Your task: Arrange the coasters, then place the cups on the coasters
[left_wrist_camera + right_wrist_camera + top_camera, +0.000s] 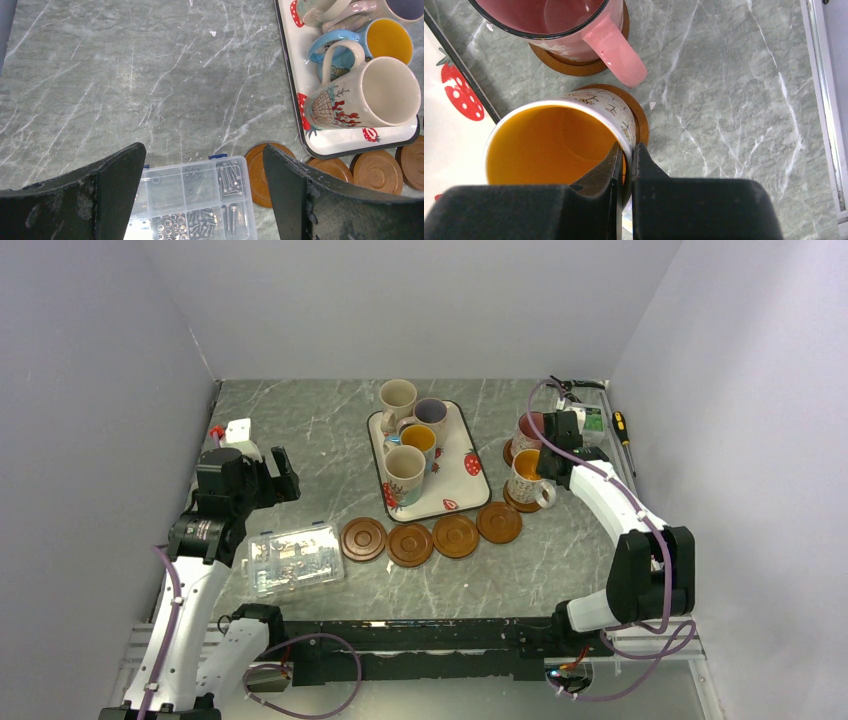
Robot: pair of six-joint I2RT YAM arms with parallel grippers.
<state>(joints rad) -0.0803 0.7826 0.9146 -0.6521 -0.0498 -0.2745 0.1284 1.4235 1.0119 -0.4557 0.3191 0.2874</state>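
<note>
The orange-inside cup is upright over the brown coaster, the pink cup just behind. My right gripper opens now, and the cup would rest there.
My right gripper (626, 155) is shut on the rim of a cup with an orange inside (549, 145), one finger inside and one outside. That cup (524, 478) is upright over a brown coaster (640, 125). Just behind it a pink cup (549, 15) stands on another coaster (574, 67). Four more coasters lie in a row (363, 539), (410, 544), (455, 536), (499, 522) in front of the tray. On the tray stand a cream cup (370, 100), an orange-inside cup (387, 37), a purple-inside cup (431, 411) and another cream cup (397, 395). My left gripper (202, 150) is open and empty above the plastic box.
The white strawberry-print tray (455, 495) sits mid-table. A clear plastic box of screws and nuts (293, 558) lies left of the coaster row. A screwdriver (622, 430) lies by the right wall. Bare marble spreads left of the tray (125, 75).
</note>
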